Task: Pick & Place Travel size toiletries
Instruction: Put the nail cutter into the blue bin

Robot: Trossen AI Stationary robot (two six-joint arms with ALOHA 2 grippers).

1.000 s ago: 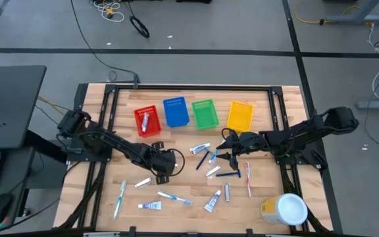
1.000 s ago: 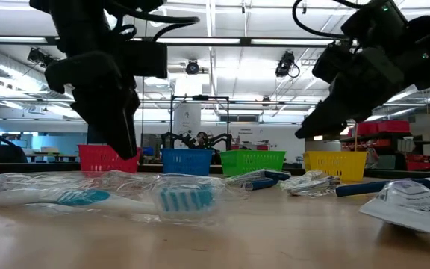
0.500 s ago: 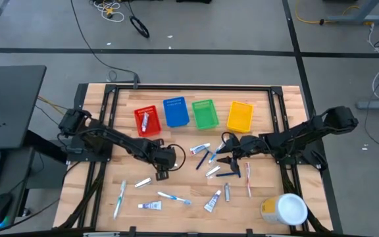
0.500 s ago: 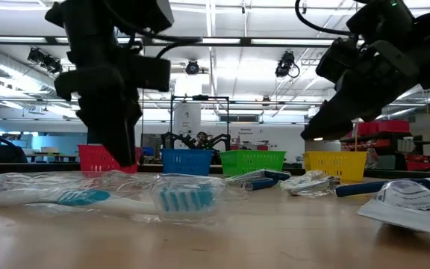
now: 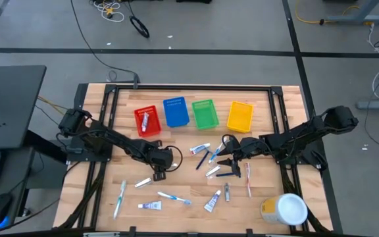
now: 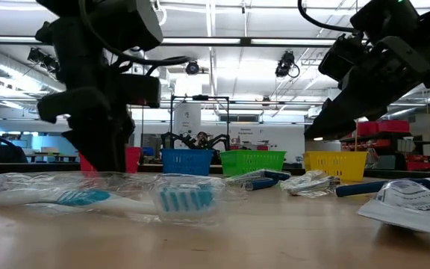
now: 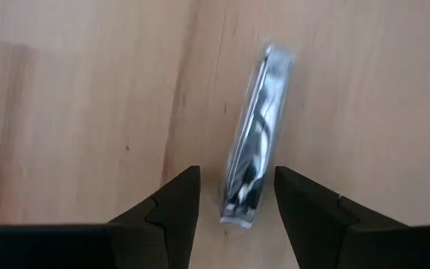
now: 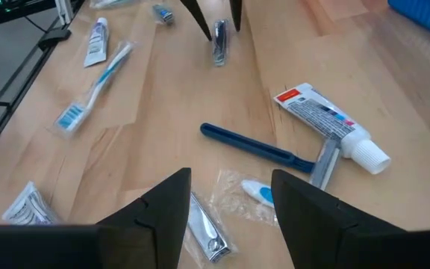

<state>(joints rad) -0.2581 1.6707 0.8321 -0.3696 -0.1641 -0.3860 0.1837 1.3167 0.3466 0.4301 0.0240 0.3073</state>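
Note:
My left gripper is to sort the wrapped nail clipper into the blue bin, so my left gripper needs to grip its cutting end [image 7: 240, 200] next.
Small toiletries lie scattered on the wooden table: toothbrushes [image 5: 120, 197], white tubes [image 5: 150, 206] and blue razors [image 5: 227, 174]. My left gripper [image 5: 158, 174] is open and points down over a slim dark item in clear wrap [image 7: 252, 142] that lies flat. Its fingers stand on either side of that item's end [image 7: 241, 205] without touching. My right gripper [image 8: 230, 179] is open and hovers right of centre above a wrapped item [image 8: 254, 193], a blue razor [image 8: 263, 152] and a toothpaste tube [image 8: 331, 123].
Four bins stand in a row at the far side: red [image 5: 145, 120] with a tube inside, blue [image 5: 176, 112], green [image 5: 205, 113], yellow [image 5: 240, 116]. A large white-lidded yellow tub [image 5: 285, 209] sits at the near right corner. More wrapped items [image 5: 212, 201] lie along the near side.
My left gripper has come down toward the wrapped dark item and shifted a little toward the table's left. My right gripper has crept slightly toward the near side. No object has moved.

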